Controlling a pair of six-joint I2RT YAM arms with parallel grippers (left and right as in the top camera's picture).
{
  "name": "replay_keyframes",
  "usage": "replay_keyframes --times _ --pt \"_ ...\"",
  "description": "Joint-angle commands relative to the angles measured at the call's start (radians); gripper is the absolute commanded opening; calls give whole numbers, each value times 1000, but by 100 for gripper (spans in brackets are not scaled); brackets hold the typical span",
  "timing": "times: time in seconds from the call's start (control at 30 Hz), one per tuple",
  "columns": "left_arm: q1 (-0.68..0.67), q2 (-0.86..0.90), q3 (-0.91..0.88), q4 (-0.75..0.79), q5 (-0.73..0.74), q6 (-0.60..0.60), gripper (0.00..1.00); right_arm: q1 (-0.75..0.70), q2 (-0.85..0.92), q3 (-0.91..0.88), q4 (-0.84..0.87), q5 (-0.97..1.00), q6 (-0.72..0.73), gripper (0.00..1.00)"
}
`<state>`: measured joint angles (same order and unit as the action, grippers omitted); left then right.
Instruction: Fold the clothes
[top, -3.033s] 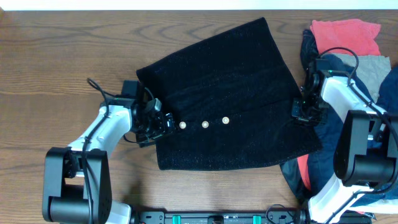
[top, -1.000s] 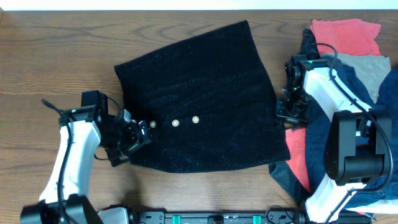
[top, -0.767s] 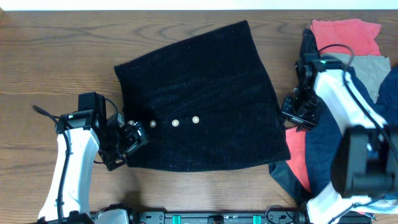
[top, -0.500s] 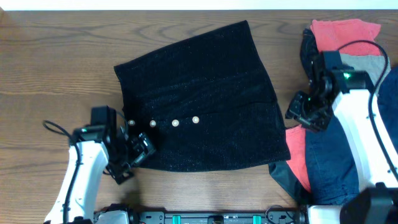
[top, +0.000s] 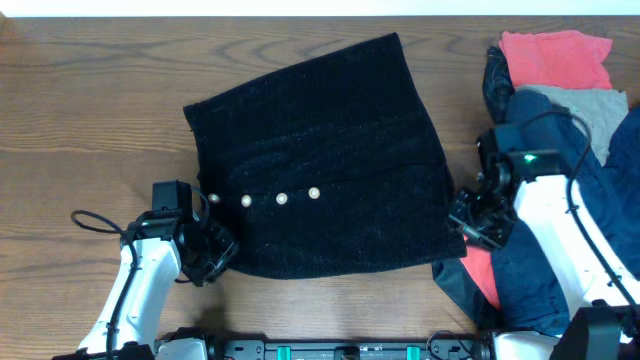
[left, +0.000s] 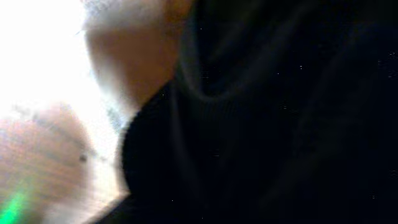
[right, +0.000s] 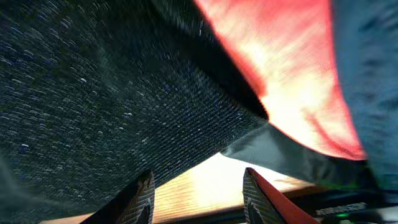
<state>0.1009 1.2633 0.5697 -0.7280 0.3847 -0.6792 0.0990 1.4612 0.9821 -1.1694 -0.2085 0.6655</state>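
Note:
The robot's right gripper should fold the clothes over, so it next needs to grab the black fuzzy clothes (top: 320, 160) at the near corner hem (top: 457, 253), opposite the left gripper's corner.
The black fuzzy clothes (top: 320, 160) lie spread flat on the wooden table (top: 90, 110), with four pale buttons (top: 281, 197) in a row near the left side. My left gripper (top: 212, 258) sits at the garment's near-left corner. Dark cloth (left: 280, 124) fills the left wrist view and hides the fingers. My right gripper (top: 468, 222) hovers at the near-right corner. In the right wrist view it (right: 199, 202) stands open, with bare wood between the fingers (right: 140, 199) and the speckled hem (right: 93, 93) just above them.
A heap of other cloths lies at the right: red (top: 555, 55), grey (top: 590, 105), navy blue (top: 540, 270), and a red piece (top: 482, 255) beside the garment's corner. In the right wrist view the red cloth (right: 292, 81) lies close. The table's front edge is near both grippers.
Both arms have moved toward the table's near edge, the left to the garment's near-left corner, the right to its near-right corner. The garment has not shifted in the last second.

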Motion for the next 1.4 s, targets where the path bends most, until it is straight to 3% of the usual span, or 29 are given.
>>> replay_keyframes --times 0.0,0.27,0.63,1.0,1.1,1.2,1.23,1.37 --pt "-3 -3 2 -47 -11 17 25 31 -15 -55 13 -64 49 44" --pt "-3 -3 2 -74 -13 69 20 81 -16 -164 39 -114 86 44" --pt "-3 -3 2 -83 -12 103 20 89 -16 -203 238 -106 169 45" --pt "-3 -3 2 -83 -12 103 20 144 -16 -259 237 -152 225 45" --pt "-3 -3 2 -92 -12 104 14 143 -16 -259 257 -87 237 38" --pt "-3 -5 5 -116 -8 127 10 143 -16 -259 315 82 239 6" --pt "-3 -6 11 -128 -5 139 9 142 -16 -258 334 127 239 1" --pt "-3 -27 58 -207 -3 187 8 114 -18 -230 393 170 151 1"
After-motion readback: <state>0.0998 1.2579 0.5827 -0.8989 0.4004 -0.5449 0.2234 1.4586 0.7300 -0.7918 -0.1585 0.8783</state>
